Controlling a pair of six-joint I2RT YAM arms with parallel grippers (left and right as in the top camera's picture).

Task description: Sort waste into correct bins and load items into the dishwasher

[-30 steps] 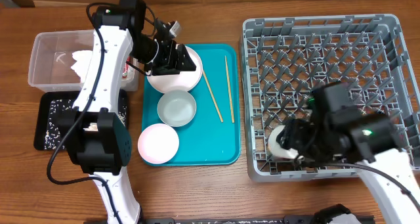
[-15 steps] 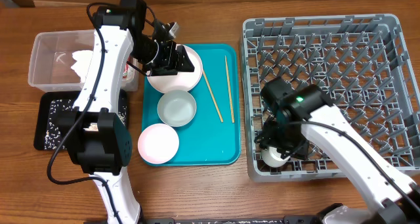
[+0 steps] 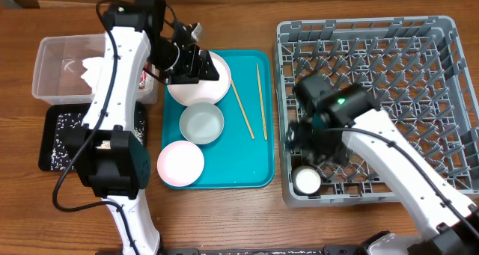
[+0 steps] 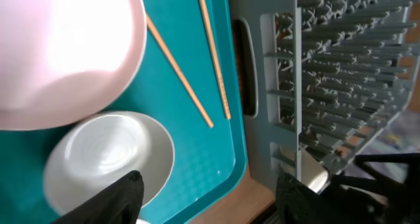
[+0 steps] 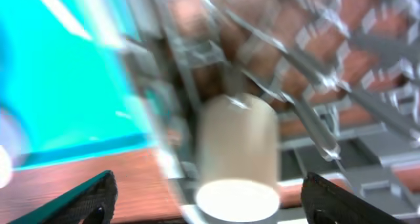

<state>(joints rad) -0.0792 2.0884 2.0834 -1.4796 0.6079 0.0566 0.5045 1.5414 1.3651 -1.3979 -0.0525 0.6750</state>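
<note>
The white bowl should be picked up by its rim on the rack-facing side with my right gripper next, so I can load it tilted among the dishwasher pegs.
A small white cup stands in the near-left corner of the grey dishwasher rack. My right gripper hangs open over it, with both fingers well clear of its sides. My left gripper is open and empty above the teal tray, beside a large pale-pink plate. A white bowl, a small pink plate and two chopsticks lie on that tray.
At the far left a clear tub holds a white napkin. In front of it a black tray carries white grains. The left arm crosses over both bins. The rack's pegs stand close to the tray's right edge.
The right gripper opened, let go of the cup and drew back from it. The cup now rests in the rack's near-left corner. The left arm has hardly moved.
</note>
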